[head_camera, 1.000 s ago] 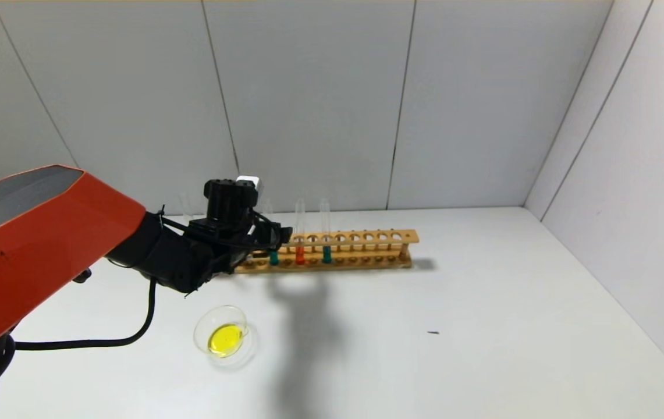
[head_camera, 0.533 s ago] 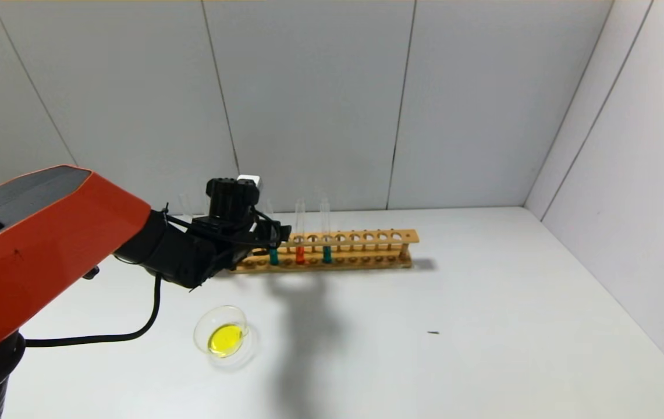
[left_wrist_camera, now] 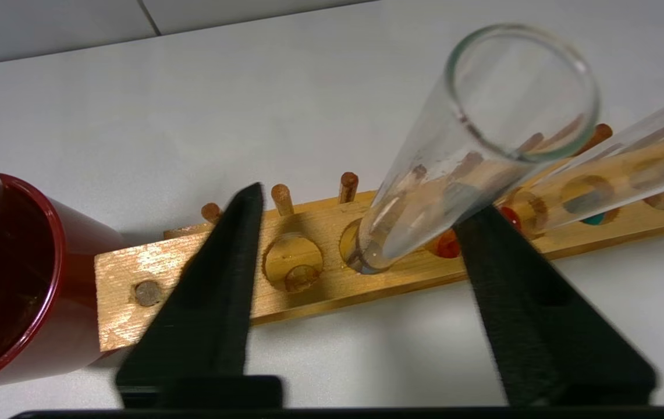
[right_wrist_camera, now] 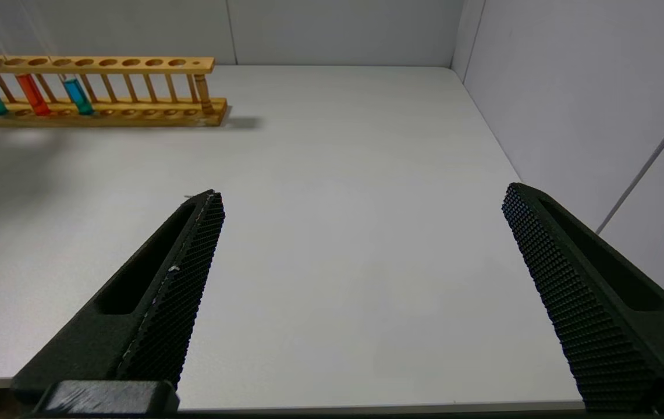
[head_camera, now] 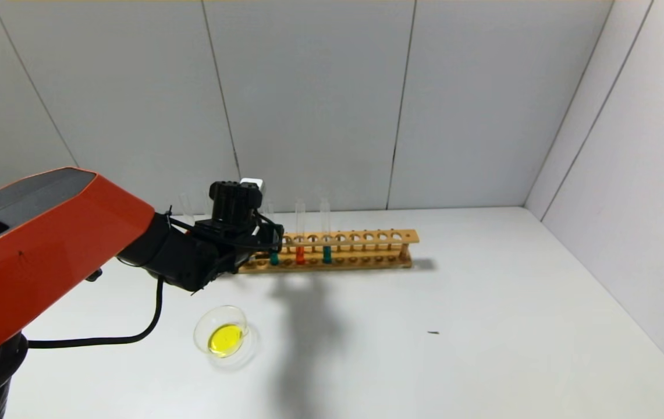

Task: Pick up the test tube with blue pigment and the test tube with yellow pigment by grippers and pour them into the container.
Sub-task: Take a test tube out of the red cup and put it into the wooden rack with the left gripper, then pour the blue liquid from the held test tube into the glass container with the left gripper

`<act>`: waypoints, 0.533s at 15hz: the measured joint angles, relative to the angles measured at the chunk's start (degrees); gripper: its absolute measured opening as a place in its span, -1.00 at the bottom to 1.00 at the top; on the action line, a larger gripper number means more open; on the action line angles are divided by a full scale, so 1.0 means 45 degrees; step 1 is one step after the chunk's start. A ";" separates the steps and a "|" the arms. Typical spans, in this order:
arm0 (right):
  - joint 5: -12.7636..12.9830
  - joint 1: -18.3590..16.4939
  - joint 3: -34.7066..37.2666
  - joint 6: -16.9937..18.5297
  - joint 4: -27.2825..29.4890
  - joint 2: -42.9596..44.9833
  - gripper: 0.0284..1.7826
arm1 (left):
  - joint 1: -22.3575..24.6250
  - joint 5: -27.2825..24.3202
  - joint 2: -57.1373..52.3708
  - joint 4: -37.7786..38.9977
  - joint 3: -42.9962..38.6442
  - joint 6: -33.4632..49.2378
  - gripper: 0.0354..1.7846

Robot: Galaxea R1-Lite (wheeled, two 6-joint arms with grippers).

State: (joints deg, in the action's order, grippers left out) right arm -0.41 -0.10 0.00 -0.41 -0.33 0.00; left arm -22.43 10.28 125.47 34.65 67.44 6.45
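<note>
My left gripper picks up the leftmost teal test tube by its glass side above the rack's hole point(left_wrist_camera: 437, 178) next, since the wooden rack surrounds its lower end.
My left gripper point(head_camera: 270, 235) is at the left end of the wooden rack point(head_camera: 366, 237). It is closing point(left_wrist_camera: 365, 201), with one finger on each side of the leftmost teal tube point(left_wrist_camera: 425, 186), which stands in its hole. That tube point(head_camera: 273, 256), an orange tube point(head_camera: 299, 254) and a second teal tube point(head_camera: 326, 254) stand in the rack. The container point(head_camera: 224, 336), a clear glass dish, holds yellow liquid in front of the arm. No tube with yellow liquid is in view. My right gripper point(right_wrist_camera: 364, 192) is open and empty over bare table, outside the head view.
A dark red cup point(left_wrist_camera: 11, 279) stands against the rack's left end, beside my left gripper. The rack also shows in the right wrist view point(right_wrist_camera: 93, 64), far off. Grey walls close the back and the right side. A small dark speck point(head_camera: 433, 333) lies on the table.
My left arm has moved slightly forward and to the right, and its gripper has settled a little lower at the rack's left end. The dish and the rack have not moved.
</note>
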 joint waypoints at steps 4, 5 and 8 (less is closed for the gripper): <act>0.0000 0.0000 0.0000 0.0000 0.0000 0.0000 0.96 | -0.0011 0.0011 0.0000 -0.0008 0.0000 -0.0024 -0.63; 0.0000 0.0000 0.0000 0.0000 0.0005 0.0000 0.96 | -0.0014 0.0014 0.0000 -0.0030 0.0003 -0.0027 -0.69; 0.0000 0.0000 0.0000 0.0000 0.0000 0.0000 0.96 | -0.0005 0.0011 -0.0024 -0.0038 0.0076 -0.0051 -0.70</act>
State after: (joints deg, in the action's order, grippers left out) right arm -0.41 -0.10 0.00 -0.41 -0.33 0.00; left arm -22.46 10.33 125.36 34.47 67.78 6.22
